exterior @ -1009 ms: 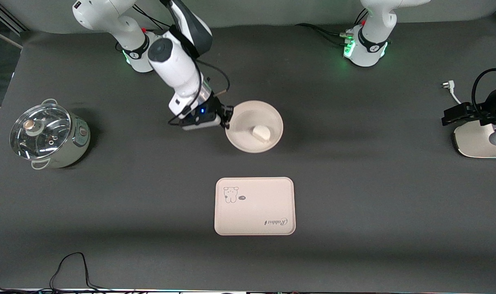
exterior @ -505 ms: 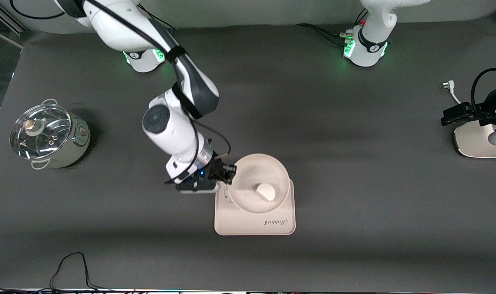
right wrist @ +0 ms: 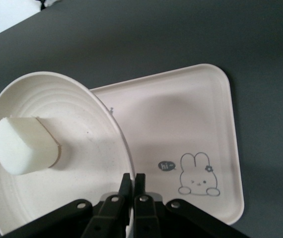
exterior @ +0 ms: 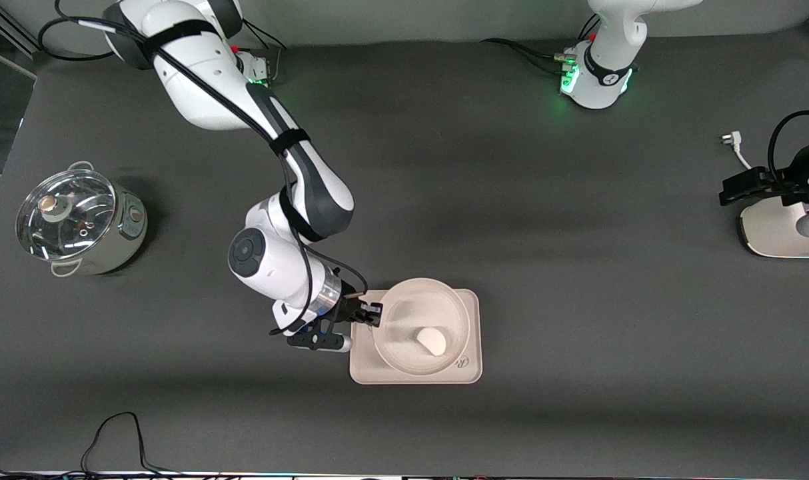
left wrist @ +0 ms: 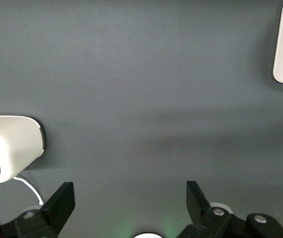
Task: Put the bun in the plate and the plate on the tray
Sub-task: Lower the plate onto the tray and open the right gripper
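The plate [exterior: 422, 280] is still held up above the tray. I should lower the plate about 10 cm inside the tray before I open my right gripper.
The round cream plate [exterior: 404, 308] is over the rectangular rabbit tray [exterior: 468, 370], and the off-white bun [exterior: 432, 341] lies in it. My right gripper [exterior: 376, 315] is shut on the plate's rim at the side toward the right arm's end. In the right wrist view the pinched rim [right wrist: 124, 163], the bun [right wrist: 25, 145] and the tray's rabbit drawing [right wrist: 197, 174] show; whether the plate touches the tray I cannot tell. My left gripper [left wrist: 130, 198] is open and empty over bare table, waiting; the front view shows it at its right edge.
A small pot with a glass lid [exterior: 78, 221] stands toward the right arm's end. A white toaster [exterior: 781, 223] sits at the left arm's end, also in the left wrist view [left wrist: 10, 148]. A white plug [exterior: 731, 140] lies nearby.
My right gripper has carried the plate with the bun toward the front camera, from the bare table to over the tray, and still holds the plate there. The left arm has not moved.
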`<state>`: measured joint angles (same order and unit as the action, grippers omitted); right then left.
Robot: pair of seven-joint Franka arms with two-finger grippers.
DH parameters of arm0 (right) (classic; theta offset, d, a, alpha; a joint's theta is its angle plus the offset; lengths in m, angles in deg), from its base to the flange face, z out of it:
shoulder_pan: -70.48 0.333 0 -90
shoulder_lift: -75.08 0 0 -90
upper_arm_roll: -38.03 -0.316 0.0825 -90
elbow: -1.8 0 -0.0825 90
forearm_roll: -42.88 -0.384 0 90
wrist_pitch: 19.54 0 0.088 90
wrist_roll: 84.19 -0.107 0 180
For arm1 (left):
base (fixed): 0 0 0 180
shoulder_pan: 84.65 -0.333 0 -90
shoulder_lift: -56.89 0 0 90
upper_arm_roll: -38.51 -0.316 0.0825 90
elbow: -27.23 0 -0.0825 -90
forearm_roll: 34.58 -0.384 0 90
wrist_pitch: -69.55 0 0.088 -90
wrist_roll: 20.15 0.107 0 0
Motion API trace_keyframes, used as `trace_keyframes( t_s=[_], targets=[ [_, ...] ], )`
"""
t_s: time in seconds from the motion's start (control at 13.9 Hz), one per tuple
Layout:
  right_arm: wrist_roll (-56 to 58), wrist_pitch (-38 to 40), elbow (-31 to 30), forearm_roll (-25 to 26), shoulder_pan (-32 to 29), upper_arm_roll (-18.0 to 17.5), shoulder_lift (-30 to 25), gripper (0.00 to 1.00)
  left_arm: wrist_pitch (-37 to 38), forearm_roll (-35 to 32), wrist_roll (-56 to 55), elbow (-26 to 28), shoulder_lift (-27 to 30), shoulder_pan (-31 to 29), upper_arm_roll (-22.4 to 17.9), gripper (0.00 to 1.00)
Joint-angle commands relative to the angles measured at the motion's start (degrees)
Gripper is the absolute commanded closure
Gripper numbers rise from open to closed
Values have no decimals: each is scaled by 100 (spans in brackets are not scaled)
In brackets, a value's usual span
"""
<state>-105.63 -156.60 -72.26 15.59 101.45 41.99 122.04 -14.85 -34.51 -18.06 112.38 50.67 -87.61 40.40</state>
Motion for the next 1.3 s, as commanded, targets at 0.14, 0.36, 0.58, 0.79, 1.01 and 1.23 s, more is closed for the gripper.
trace_keyframes(
  t_s=[0.14,0.36,0.58,0.79,1.01,1.23],
  targets=[
    [175,-654,278,-197,-12,-53,823,98,-14,2,62,-104,-45,42,-31,0],
    [175,-725,287,-197,5,-53,938,98,-23,2,63,-104,-45,33,-31,0],
    [175,-734,278,-188,5,-53,991,97,-15,2,63,-104,-45,15,-31,0],
    [183,-742,252,-162,23,-53,1009,92,-15,2,63,-104,-45,50,-31,0],
    [236,-839,234,-171,32,-53,1009,80,-15,2,80,-104,-45,24,-31,0],
    [192,-804,252,-180,14,-53,896,0,-15,2,63,-104,-45,33,-31,0]
  ],
)
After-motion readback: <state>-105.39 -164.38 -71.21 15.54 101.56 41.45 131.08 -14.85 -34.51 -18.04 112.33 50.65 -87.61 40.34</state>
